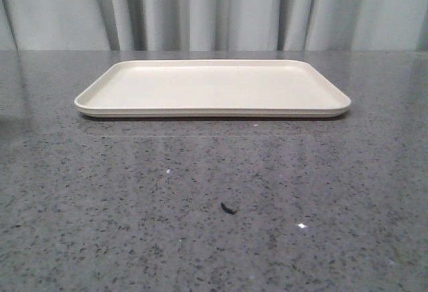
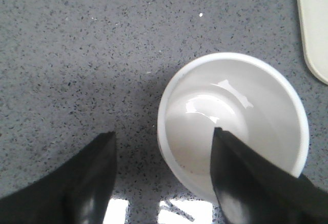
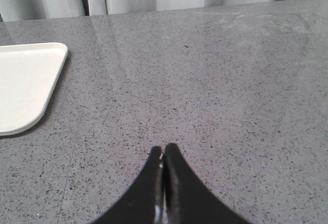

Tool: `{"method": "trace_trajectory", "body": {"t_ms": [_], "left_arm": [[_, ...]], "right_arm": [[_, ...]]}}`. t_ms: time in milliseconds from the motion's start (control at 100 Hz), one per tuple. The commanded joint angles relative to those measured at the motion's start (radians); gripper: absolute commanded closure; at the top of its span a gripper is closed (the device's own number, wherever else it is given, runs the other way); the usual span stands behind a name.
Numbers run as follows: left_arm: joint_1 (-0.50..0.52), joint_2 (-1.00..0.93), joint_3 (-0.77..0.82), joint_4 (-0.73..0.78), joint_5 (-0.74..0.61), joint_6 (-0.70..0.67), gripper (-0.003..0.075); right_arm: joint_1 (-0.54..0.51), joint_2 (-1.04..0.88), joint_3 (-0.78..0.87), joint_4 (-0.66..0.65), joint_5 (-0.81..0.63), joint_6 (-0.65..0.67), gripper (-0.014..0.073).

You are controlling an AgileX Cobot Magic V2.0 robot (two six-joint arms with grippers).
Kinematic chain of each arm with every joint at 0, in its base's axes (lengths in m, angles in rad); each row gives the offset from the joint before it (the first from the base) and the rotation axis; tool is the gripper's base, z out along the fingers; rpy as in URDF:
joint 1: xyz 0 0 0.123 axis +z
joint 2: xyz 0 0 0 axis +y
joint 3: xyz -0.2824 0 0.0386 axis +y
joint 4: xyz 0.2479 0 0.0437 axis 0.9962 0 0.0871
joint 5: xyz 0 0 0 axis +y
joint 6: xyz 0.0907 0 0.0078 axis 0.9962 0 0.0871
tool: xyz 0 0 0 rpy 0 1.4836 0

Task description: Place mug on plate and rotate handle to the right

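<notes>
In the left wrist view, my left gripper's fingers stop above the mug's rim (image 2: 163,111), so closing now would miss the mug. Next, it lowers before it closes.
The cream plate (image 1: 212,112) lies flat at the middle of the table, nothing on it; neither arm nor the mug shows in the front view. Seen from above in the left wrist view, the white mug (image 2: 233,101) stands on the table beside a corner of the plate (image 2: 313,29). My left gripper (image 2: 164,133) is open over the mug's rim: one finger (image 2: 241,178) reaches inside, the other (image 2: 87,178) stays outside over the table. The handle is hidden. My right gripper (image 3: 164,148) is shut and empty over bare table, to the right of the plate (image 3: 25,90).
The table is dark grey speckled stone (image 1: 214,238). A small dark speck (image 1: 228,207) lies on it in front of the plate. Grey curtains (image 1: 214,11) hang behind the table's far edge.
</notes>
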Motion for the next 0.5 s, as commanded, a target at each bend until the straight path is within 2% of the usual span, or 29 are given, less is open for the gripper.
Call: {"method": "trace_trajectory", "body": {"t_ms": [0, 270, 490], "left_arm": [[0.003, 0.034, -0.047, -0.018, -0.029, -0.011, 0.0321], [0.003, 0.14, -0.049, -0.018, -0.013, -0.011, 0.0325], [0.003, 0.196, -0.051, -0.02, -0.025, -0.011, 0.0385]], "right_arm": [[-0.005, 0.02, -0.037, -0.005, -0.083, -0.001, 0.0655], [-0.005, 0.02, -0.037, -0.005, -0.084, -0.001, 0.0655], [-0.005, 0.02, -0.037, -0.005, -0.084, -0.001, 0.0655]]}}
